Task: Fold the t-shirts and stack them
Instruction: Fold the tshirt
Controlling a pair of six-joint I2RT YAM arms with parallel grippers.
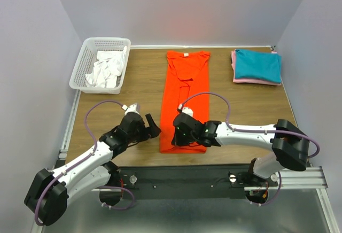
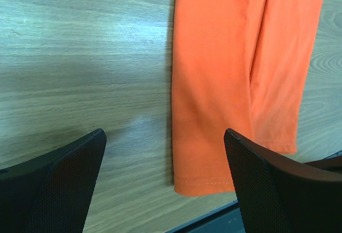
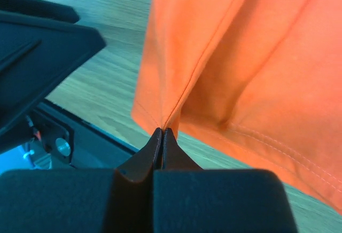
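My left fingers, at the cloth's left edge, must move about 7 cm back toward my base and about 6 cm to the right before closing.
The orange-red t-shirt lies in a long narrow strip down the middle of the table, collar at the far end. My right gripper is shut on the shirt's near hem, pinching a ridge of cloth between its tips. My left gripper is open and empty just left of the hem; its view shows the hem corner between its fingers. A folded teal t-shirt lies on a pink one at the far right. White t-shirts fill the basket.
A white mesh basket stands at the far left. The table's near edge and black rail run just below both grippers.
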